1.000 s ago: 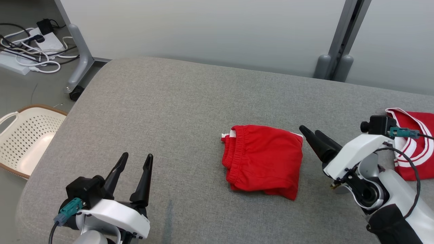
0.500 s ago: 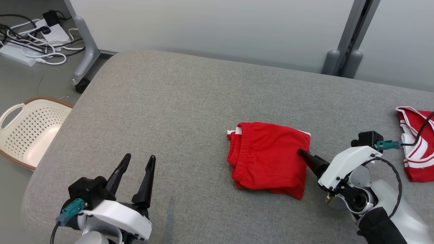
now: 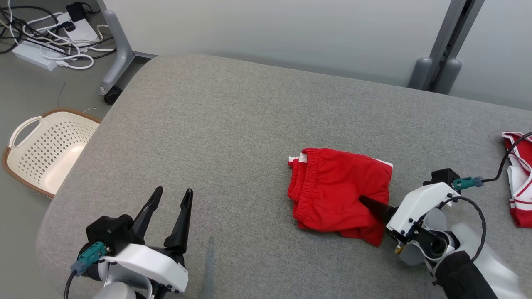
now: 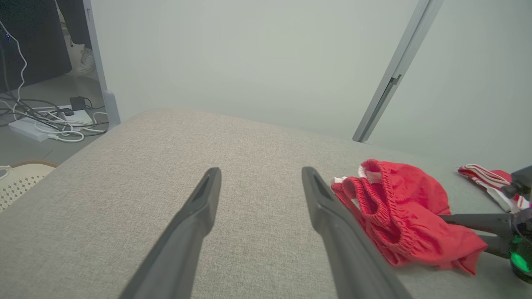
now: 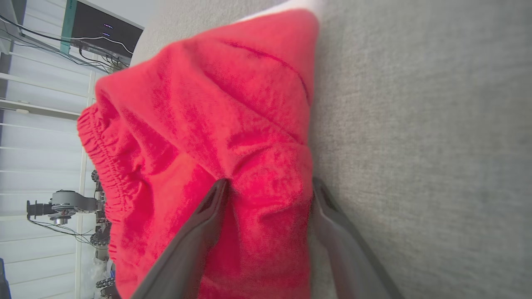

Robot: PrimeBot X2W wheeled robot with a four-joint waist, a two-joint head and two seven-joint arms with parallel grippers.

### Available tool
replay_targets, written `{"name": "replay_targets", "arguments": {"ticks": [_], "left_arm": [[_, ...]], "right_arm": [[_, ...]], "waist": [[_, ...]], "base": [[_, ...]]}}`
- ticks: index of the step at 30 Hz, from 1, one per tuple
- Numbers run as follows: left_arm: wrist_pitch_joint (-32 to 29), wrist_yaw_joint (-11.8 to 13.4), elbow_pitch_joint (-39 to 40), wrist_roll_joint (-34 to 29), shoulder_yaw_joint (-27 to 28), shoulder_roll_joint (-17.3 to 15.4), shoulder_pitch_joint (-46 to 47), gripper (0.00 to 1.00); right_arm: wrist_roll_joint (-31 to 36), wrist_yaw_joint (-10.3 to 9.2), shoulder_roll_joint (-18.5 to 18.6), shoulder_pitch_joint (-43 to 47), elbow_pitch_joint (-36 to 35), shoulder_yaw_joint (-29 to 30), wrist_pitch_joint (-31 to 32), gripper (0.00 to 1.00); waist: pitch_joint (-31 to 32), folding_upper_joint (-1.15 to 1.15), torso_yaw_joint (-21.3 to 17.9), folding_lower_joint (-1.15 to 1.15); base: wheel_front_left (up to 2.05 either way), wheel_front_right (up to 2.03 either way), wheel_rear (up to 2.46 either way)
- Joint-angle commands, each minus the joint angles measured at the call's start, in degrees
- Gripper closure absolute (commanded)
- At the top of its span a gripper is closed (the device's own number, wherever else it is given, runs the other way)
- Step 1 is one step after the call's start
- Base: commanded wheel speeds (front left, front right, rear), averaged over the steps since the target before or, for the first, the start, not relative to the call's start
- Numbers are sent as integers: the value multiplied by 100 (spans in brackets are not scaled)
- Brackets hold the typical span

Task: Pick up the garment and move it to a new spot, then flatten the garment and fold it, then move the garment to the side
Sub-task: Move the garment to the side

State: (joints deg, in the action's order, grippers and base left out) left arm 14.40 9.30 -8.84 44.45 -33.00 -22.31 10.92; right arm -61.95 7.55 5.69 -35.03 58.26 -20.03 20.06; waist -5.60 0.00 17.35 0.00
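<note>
I need to pick up the folded shorts next with my right gripper, by their folded edge (image 3: 380, 199) opposite the elastic waistband (image 3: 304, 184). Then I can move them to the side.
The garment (image 3: 336, 187) is a pair of red shorts with an elastic waistband, folded into a rough square on the grey padded surface (image 3: 228, 124). My right gripper (image 3: 365, 201) reaches in low from the right. Its jaws stand open around the garment's (image 5: 208, 104) right edge, one finger on top of the cloth and one beside it, as the right wrist view shows (image 5: 269, 182). The left wrist view has the garment (image 4: 399, 207) at its right. My left gripper (image 3: 173, 192) is open and empty near the front left, well apart from the cloth (image 4: 261, 170).
A second red-and-white garment (image 3: 519, 182) lies at the far right edge. A cream perforated basket (image 3: 45, 149) stands on the floor to the left. Cables and a power strip (image 3: 50, 41) lie at the back left beside a wheeled leg (image 3: 114, 54). A grey post (image 3: 440, 70) rises behind.
The head camera has shifted. My right gripper has come down and leftward from beside the garment onto its right edge, still open. The left gripper has not moved.
</note>
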Motion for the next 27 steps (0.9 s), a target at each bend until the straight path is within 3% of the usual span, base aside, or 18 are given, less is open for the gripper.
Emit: {"name": "replay_targets", "arguments": {"ticks": [1,2,12,27], "left_arm": [[28,-18,-14,-20,12,8,77,0],[31,-20,-17,-22,19,7,81,0],[35,9,-30,-19,49,1,-1,0],[-4,-101,74,-148,-149,89,233,0]], "right_arm": [[-38,-10,-65,30,158,-38,43,67],[-53,-10,-77,14,163,-44,38,100],[-3,-3,62,-152,-284,-302,61,100],[649,-4,1201,-803,-1206,-1210,404,100]], "waist": [[-4,0,18,0],[-4,0,22,0],[106,0,-118,0],[29,0,-1114,0]], "base": [[0,0,0],[0,0,0],[0,0,0],[0,0,0]]}}
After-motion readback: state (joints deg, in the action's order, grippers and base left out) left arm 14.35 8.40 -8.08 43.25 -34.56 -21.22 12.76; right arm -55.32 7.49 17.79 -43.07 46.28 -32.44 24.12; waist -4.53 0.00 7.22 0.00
